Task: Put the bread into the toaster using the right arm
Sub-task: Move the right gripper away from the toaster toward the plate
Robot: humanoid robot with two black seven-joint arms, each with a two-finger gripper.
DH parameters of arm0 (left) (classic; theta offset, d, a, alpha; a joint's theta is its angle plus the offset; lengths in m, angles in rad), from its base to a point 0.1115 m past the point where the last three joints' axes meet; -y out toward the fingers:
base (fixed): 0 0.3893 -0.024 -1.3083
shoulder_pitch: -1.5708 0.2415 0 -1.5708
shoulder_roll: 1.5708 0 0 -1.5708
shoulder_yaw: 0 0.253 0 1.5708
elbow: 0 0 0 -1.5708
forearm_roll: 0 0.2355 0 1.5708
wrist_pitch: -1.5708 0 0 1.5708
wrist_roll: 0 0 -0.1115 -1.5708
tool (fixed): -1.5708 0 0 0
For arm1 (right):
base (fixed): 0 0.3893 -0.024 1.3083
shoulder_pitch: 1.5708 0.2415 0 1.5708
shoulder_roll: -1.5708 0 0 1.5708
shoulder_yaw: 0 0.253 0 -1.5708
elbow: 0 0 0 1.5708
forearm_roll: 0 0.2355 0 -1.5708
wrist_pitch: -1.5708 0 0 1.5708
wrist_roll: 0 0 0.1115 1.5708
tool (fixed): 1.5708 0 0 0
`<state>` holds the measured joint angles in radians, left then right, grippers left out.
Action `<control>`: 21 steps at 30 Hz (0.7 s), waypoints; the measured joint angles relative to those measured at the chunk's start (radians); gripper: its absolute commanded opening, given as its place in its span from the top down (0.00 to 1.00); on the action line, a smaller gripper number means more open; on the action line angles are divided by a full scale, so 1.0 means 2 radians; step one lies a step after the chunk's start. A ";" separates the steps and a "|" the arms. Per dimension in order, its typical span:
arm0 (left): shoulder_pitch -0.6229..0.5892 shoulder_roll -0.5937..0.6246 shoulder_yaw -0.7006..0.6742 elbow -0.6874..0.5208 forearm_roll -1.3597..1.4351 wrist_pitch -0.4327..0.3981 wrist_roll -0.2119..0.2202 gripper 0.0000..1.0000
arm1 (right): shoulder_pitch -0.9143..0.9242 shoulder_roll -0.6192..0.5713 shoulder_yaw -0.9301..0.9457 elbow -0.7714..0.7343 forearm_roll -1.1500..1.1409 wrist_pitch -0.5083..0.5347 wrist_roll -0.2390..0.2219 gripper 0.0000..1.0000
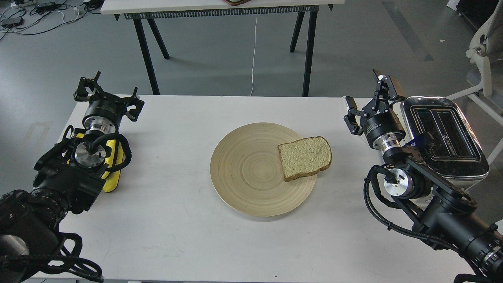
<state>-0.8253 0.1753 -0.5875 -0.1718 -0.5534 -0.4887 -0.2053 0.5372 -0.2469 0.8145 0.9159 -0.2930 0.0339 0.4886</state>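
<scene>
My right gripper is to grab the slice next by its crust edge, which sticks out over the plate. Then I need to put the bread in the toaster.
A tan speckled slice of bread lies flat on the right part of a round wooden plate at the middle of the white table. At the table's right edge stands the white toaster, chrome top and both black slots facing up. My right gripper hovers open just left of the toaster, up and to the right of the bread, holding nothing. Far from the bread, my left gripper is open and empty at the table's far left corner.
Yellow padding sits under my left arm. The right arm's wrist and elbow cross in front of the toaster's left side. Beyond the white table stand a second table with black legs and a white chair at far right.
</scene>
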 measured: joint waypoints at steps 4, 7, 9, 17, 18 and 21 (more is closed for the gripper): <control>0.000 0.000 0.000 0.000 0.000 0.000 0.000 0.00 | -0.001 -0.001 0.000 0.002 0.000 0.000 0.000 0.02; 0.000 0.000 0.001 0.000 0.000 0.000 0.000 0.00 | -0.001 -0.001 -0.001 0.002 0.000 -0.004 0.000 0.02; 0.000 0.000 0.001 0.000 0.000 0.000 0.000 0.00 | -0.001 -0.002 -0.003 0.004 -0.003 -0.008 0.000 0.02; 0.000 0.000 0.001 0.000 0.000 0.000 0.000 0.00 | -0.008 -0.046 -0.026 0.045 -0.063 -0.119 0.000 0.03; 0.000 0.000 0.001 0.000 0.000 0.000 0.000 0.00 | -0.010 -0.050 -0.032 0.050 -0.076 -0.138 0.000 0.03; 0.000 0.000 0.001 0.000 0.000 0.000 0.000 0.00 | -0.016 -0.053 -0.048 0.058 -0.107 -0.194 0.000 0.03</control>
<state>-0.8253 0.1756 -0.5859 -0.1718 -0.5538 -0.4887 -0.2054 0.5048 -0.3530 0.7177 1.0323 -0.5062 -0.3533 0.4887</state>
